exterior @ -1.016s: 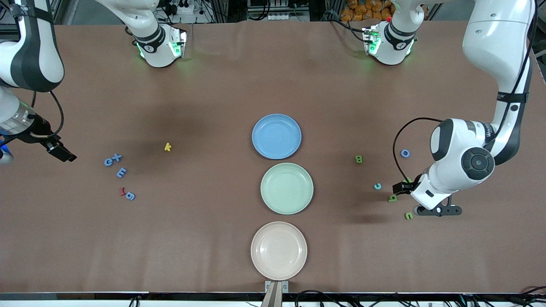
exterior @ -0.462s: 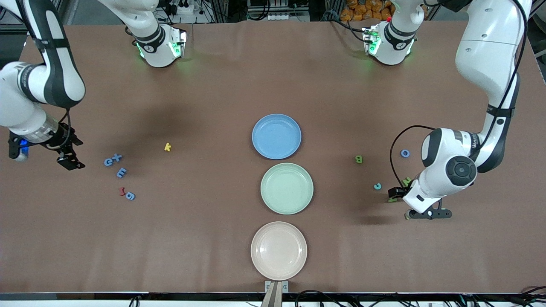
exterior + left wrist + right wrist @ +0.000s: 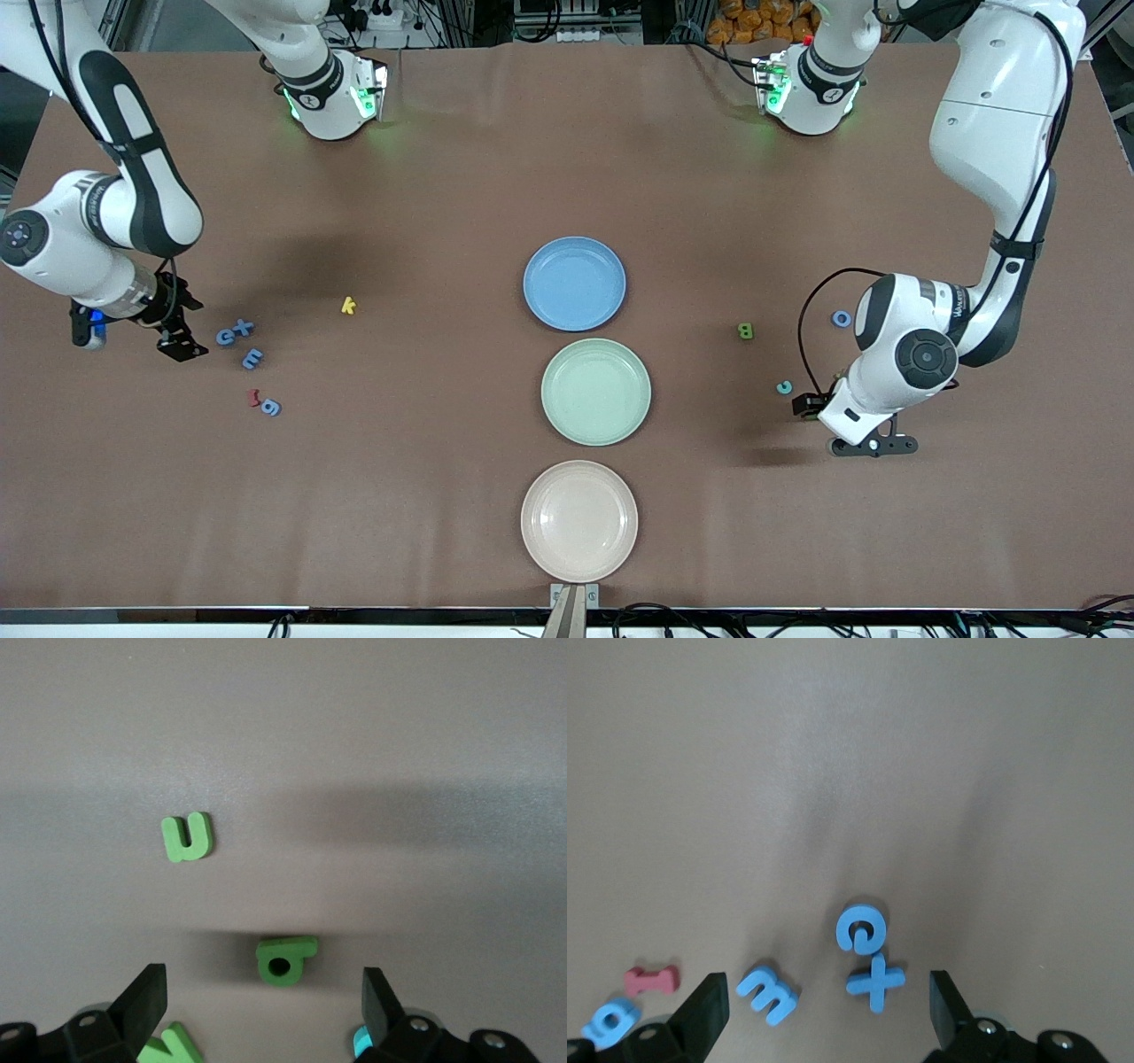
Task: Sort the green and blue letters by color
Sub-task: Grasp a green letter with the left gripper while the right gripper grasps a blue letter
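My left gripper's fingers are above the looped letter in the left wrist view. My left gripper needs to lower them to the letter first, and then close on it.
Blue letters lie at the right arm's end of the table: an e touching an x, an E and a g. My right gripper hangs open beside them; in its wrist view the x and E lie just ahead of the right gripper. My left gripper is open low over green letters at the left arm's end: a looped letter ahead of the left gripper, a u, an N. A green B and a blue o lie apart.
Three plates stand in a row mid-table: blue, green, white nearest the front camera. A yellow k, a dark red piece beside the g, and a teal c also lie on the brown table.
The right gripper has swung in toward the blue letters. The left hand has dropped lower and now covers the green letters in the front view.
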Controlling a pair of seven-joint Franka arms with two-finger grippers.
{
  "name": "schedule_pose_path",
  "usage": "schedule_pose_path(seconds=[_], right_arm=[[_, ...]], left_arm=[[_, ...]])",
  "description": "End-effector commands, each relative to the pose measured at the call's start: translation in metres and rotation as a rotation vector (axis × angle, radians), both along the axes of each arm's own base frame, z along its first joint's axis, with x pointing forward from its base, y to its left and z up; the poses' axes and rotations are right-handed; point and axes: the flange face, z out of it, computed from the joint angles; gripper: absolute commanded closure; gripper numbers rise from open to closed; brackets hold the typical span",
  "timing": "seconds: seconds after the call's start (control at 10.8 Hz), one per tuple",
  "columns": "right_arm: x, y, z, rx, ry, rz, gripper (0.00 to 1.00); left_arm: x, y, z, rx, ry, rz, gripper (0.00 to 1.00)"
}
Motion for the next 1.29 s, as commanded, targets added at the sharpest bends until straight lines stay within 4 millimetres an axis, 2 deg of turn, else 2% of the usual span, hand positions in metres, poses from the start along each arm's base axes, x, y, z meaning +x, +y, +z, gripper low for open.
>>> schedule_pose_path(seconds=[0.0, 0.37, 0.65, 0.74, 0.83, 1.11, 1.2], right_arm=[[-0.001, -0.002, -0.033, 0.018, -0.009, -0.026, 0.00], [-0.005, -0.001, -0.057, 0.018, -0.016, -0.025, 0.00], [-0.012, 0.000, -0.065, 0.016, -0.007, -0.015, 0.00], [-0.016, 0.001, -0.070, 0.011, -0.014, 0.002, 0.08], [-0.017, 0.001, -0.071, 0.011, -0.011, 0.040, 0.28], [-0.022, -0.007, -0.074, 0.006, -0.004, 0.089, 0.61], [-0.023, -0.011, -0.074, 0.006, -0.004, 0.103, 0.71]], left_arm=[[0.003, -0.004, -0.016, -0.004, -0.032, 0.013, 0.04], [0.001, -0.004, -0.028, -0.017, -0.026, 0.023, 0.11], [0.000, -0.002, -0.030, -0.018, -0.022, 0.031, 0.13], [-0.001, -0.001, -0.031, -0.019, -0.019, 0.033, 0.15], [-0.001, -0.001, -0.032, -0.024, -0.018, 0.038, 0.17], [-0.002, -0.002, -0.034, -0.060, -0.005, 0.078, 0.17], [-0.002, -0.002, -0.034, -0.060, -0.003, 0.078, 0.21]])
